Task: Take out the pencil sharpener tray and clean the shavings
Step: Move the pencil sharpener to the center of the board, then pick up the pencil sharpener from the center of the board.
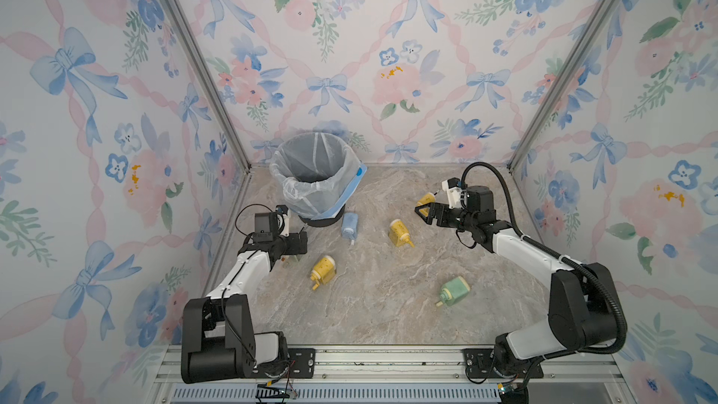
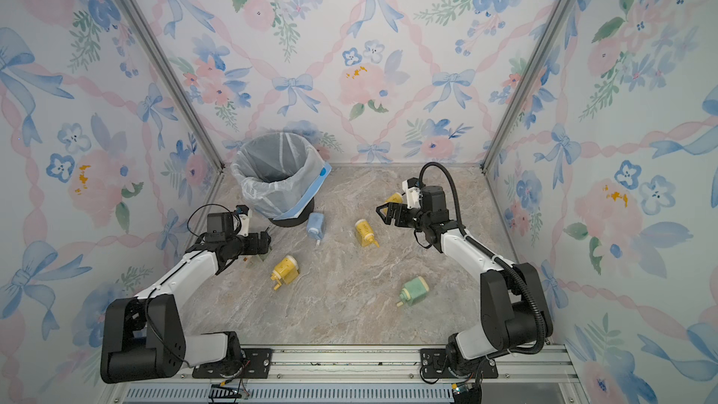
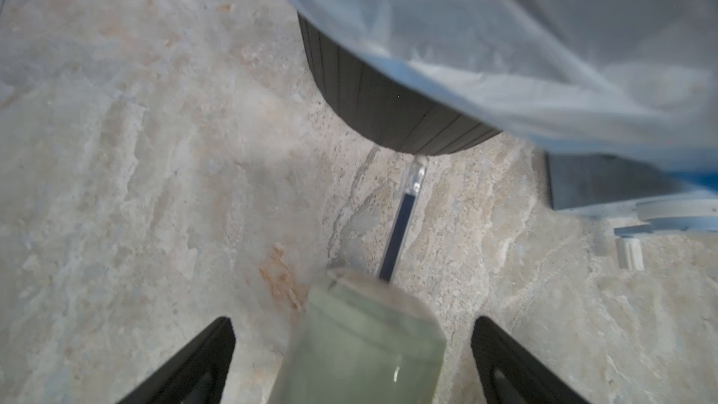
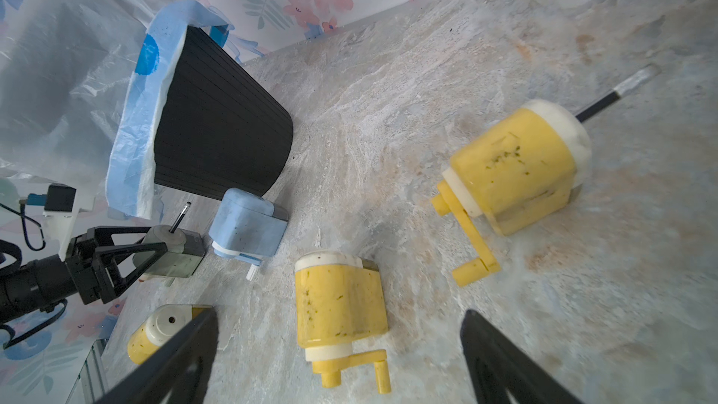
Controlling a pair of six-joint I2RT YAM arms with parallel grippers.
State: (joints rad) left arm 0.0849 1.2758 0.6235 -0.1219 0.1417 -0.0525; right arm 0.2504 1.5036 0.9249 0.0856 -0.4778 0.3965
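Observation:
My left gripper is to grab the grey-green pencil sharpener (image 3: 361,347) next, across the sides of its body, with the pencil end facing outward. Then my right gripper can take out the tray.
My left gripper (image 3: 353,324) is open beside the bin's base. A grey-green pencil sharpener (image 3: 361,347) sits between its fingers with a gap on each side, and a dark pencil (image 3: 396,235) sticks out of it toward the bin. The right wrist view shows the same sharpener (image 4: 175,254) resting on the table inside those fingers. My right gripper (image 1: 421,213) hangs open and empty at the back right, above a yellow sharpener (image 4: 338,301). A second yellow sharpener (image 4: 513,169) holds a pencil. I cannot make out a separate tray or any shavings.
A black bin (image 1: 314,176) lined with a clear bag stands at the back left. Around it lie a blue sharpener (image 1: 349,227), yellow ones (image 1: 322,270) (image 1: 400,233) (image 1: 425,199) and a green one (image 1: 454,291). Patterned walls close in three sides.

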